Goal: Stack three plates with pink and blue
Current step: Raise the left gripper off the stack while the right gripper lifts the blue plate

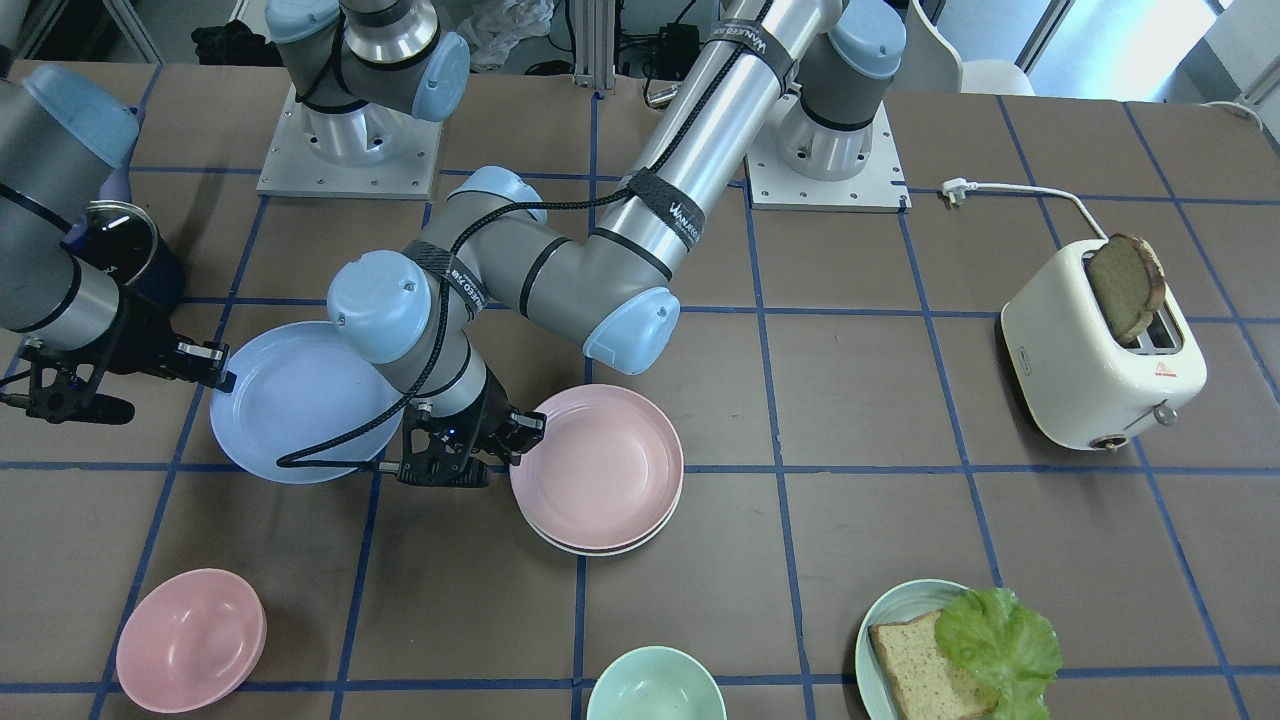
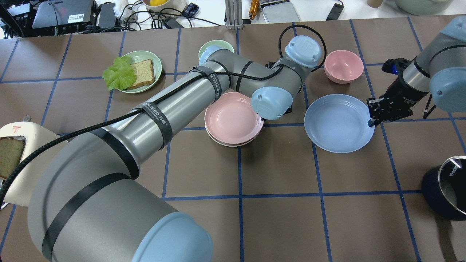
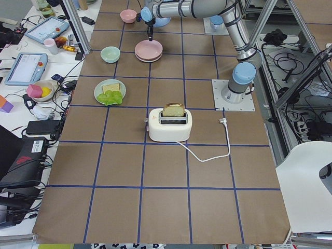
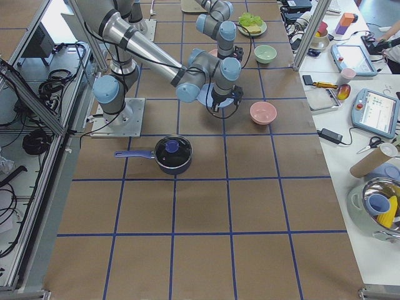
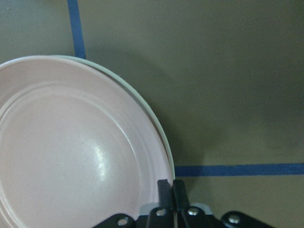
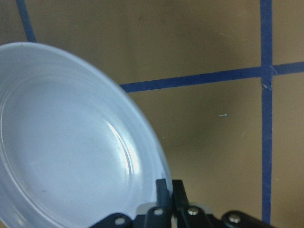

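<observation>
The pink plate's edge (image 1: 614, 541) sits inside the cream-white plate's rim (image 1: 625, 551), so it is time for my left gripper to open. The pink plate would nest there.
The pale pink plate (image 1: 600, 465) lies on the cream-white plate (image 1: 600, 548), slightly offset, near the table's middle. My left gripper (image 1: 530, 428) is shut on the pink plate's rim; in the left wrist view the gripper (image 5: 172, 187) pinches the pink plate's (image 5: 71, 156) rim, and the white plate's rim (image 5: 142, 107) peeks out behind. The light blue plate (image 2: 338, 123) is held up off the table, apart on the right of the overhead view. My right gripper (image 2: 371, 122) is shut on its rim, as the right wrist view (image 6: 171, 187) shows.
A pink bowl (image 2: 343, 66) sits just beyond the blue plate. A pale green bowl (image 2: 216, 47) and a green plate (image 2: 156, 63) with bread and lettuce stand at the far side. A toaster (image 1: 1090, 370) and a dark pot (image 2: 446, 187) stand at the table's ends.
</observation>
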`<state>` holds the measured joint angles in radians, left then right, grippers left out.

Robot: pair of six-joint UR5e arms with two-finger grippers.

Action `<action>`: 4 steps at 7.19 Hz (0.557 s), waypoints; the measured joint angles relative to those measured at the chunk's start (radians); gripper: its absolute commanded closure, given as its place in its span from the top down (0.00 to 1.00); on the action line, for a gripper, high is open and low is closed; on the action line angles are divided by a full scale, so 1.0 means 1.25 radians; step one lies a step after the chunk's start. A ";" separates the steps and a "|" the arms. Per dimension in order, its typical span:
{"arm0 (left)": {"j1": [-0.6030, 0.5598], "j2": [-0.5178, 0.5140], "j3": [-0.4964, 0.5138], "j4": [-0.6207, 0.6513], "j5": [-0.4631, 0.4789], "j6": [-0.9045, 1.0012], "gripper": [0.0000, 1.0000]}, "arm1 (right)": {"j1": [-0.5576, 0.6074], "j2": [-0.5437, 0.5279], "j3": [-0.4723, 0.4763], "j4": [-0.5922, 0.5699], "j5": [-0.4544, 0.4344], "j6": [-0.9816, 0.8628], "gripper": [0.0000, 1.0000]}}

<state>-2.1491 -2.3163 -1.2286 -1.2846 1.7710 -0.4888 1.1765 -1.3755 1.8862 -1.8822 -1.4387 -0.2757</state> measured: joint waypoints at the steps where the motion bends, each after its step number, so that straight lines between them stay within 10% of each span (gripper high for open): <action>1: 0.000 -0.001 -0.001 0.001 0.001 0.000 0.01 | 0.000 0.000 0.000 0.000 0.000 -0.001 0.00; 2: 0.000 -0.003 0.001 0.002 0.000 0.000 0.31 | 0.000 0.000 0.000 0.000 0.000 -0.001 0.00; 3: 0.000 -0.005 0.005 0.002 -0.001 -0.001 0.94 | 0.000 0.001 0.000 0.000 0.001 -0.001 0.00; 4: 0.000 -0.006 0.009 0.003 -0.004 -0.002 1.00 | 0.000 0.001 0.000 0.000 0.001 -0.002 0.00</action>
<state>-2.1491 -2.3238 -1.2178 -1.2812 1.7660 -0.4910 1.1765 -1.3745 1.8865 -1.8822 -1.4378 -0.2775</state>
